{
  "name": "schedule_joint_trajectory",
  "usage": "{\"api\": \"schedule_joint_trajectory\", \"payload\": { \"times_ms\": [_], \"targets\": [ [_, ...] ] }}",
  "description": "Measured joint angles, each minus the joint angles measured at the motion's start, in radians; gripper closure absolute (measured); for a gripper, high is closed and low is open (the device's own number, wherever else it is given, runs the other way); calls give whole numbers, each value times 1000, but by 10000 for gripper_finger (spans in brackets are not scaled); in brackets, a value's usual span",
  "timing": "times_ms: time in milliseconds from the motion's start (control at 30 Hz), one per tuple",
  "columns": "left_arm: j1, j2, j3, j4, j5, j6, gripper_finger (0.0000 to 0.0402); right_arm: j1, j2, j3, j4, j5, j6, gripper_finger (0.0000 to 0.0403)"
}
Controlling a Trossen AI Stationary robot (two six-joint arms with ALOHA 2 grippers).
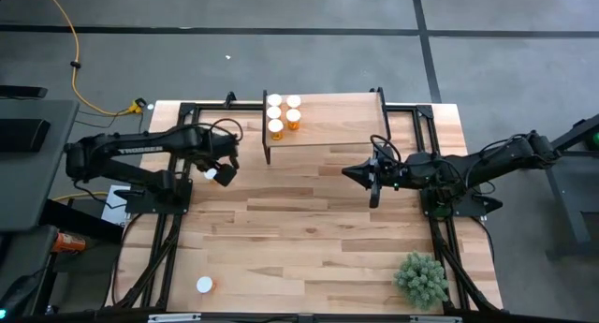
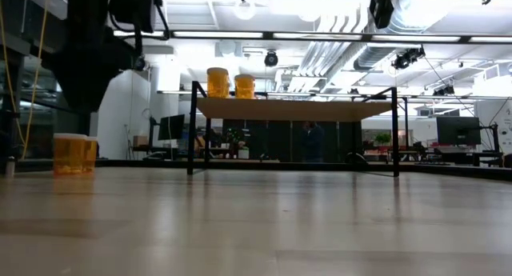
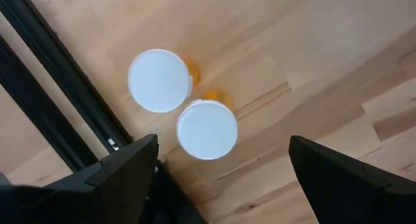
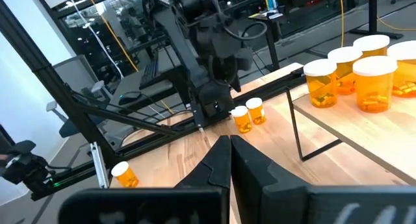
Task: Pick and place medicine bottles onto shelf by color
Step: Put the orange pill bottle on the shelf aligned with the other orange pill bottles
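I need to lower my left gripper before I close it on the nearer bottle. Its fingers are above the nearer bottle's white cap (image 3: 207, 130), so they would miss if I closed now.
Several orange medicine bottles with white caps (image 1: 276, 126) stand on the left end of the light-wood shelf (image 1: 337, 122) at the table's far side; they also show in the right wrist view (image 4: 374, 74). Two more bottles (image 3: 207, 129) (image 3: 160, 80) stand side by side on the table at the left. My left gripper (image 3: 221, 178) is open above them, and the nearer bottle shows between its fingers, untouched. One bottle (image 1: 204, 285) stands at the near left corner. My right gripper (image 4: 229, 159) is shut and empty, over the table in front of the shelf's right part (image 1: 360, 173).
A green bushy plant (image 1: 421, 278) stands at the table's near right corner. The shelf's black legs (image 2: 192, 128) stand on the tabletop. A black frame rail (image 3: 58, 94) runs along the table's left edge, close to the two bottles.
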Motion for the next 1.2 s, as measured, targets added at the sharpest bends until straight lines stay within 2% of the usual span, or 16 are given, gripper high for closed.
{"api": "schedule_joint_trajectory", "payload": {
  "times_ms": [167,367,900,1200],
  "targets": [
    [22,10,-76,42,-5,-60,65,0,0,0,-24,0,9,402],
    [56,-50,-197,180,44,-167,66,0,0,0,-41,8,-2,402],
    [90,-50,-287,301,40,-269,74,-1,0,0,-42,40,-9,402],
    [90,-50,-295,304,60,-283,121,0,0,0,-42,40,-9,402]
  ]
}}
